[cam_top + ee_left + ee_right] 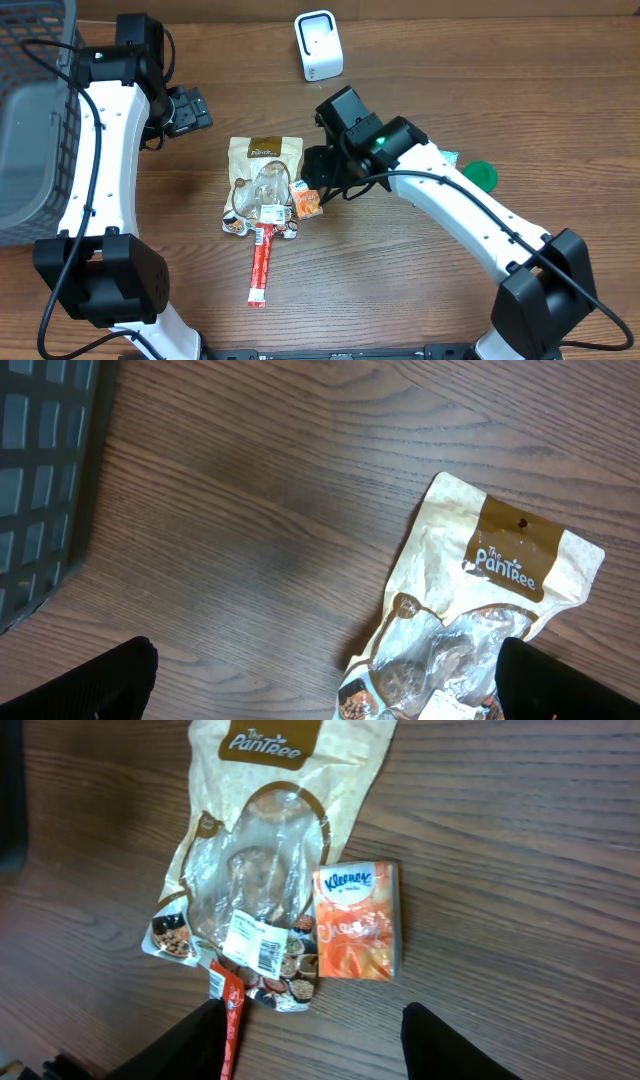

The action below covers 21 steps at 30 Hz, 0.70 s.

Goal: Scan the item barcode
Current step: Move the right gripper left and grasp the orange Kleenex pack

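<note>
My right gripper is going to grab the orange Kleenex pack at the end (310,210) (358,959) opposite its logo next. The rest of the pack will stay uncovered for the barcode scan.
Three items lie mid-table: a tan Pantree snack bag (262,180) with a white barcode label (255,942), an orange Kleenex pack (307,204) at its right edge, and a red stick pack (262,264) below it. My right gripper (318,178) hovers just right of the Kleenex pack (357,920). It stands open (315,1035) with only bare wood between its fingers, and the red stick (228,1020) lies beside its left finger. My left gripper (200,106) stands wide open (325,690) up and left of the bag (480,610), holding nothing. A white scanner (318,45) stands at the back.
A dark wire basket (30,120) fills the far left edge, its mesh wall (40,480) close to my left gripper. A green round object (480,175) lies beside the right arm's forearm.
</note>
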Available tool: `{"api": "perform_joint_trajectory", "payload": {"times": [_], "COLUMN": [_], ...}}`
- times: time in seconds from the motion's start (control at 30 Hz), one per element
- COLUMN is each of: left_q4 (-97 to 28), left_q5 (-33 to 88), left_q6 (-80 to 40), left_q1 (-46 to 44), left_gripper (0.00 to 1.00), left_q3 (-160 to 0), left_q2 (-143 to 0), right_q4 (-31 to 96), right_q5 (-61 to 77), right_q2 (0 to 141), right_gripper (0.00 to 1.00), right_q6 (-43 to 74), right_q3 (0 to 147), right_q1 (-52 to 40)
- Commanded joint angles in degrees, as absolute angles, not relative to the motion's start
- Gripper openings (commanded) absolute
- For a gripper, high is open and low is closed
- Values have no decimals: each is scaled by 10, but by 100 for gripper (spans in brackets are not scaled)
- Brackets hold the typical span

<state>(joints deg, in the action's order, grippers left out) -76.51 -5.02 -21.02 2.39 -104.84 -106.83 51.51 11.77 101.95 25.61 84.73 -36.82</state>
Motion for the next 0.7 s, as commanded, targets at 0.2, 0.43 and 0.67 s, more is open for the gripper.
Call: {"api": "perform_joint_trajectory", "payload": {"times": [0.2,0.43,0.67], "left_q4": [-764,-764,-764], "left_q5": [-55,-55,-55], "left_q6": [-210,-210,-210], "left_q1": [26,26,27], "left_gripper": [100,100,100], "left_q3": [-1054,-1054,-1054], "left_q2": [-1068,-1068,-1068], "right_q4": [522,487,378], "right_q5": [116,116,116], "right_q2": [1019,1022,1023], "right_gripper": [62,61,43], "right_q6": [252,252,253], "right_q3": [847,828,747], "right_q1": [-371,-371,-371]}}
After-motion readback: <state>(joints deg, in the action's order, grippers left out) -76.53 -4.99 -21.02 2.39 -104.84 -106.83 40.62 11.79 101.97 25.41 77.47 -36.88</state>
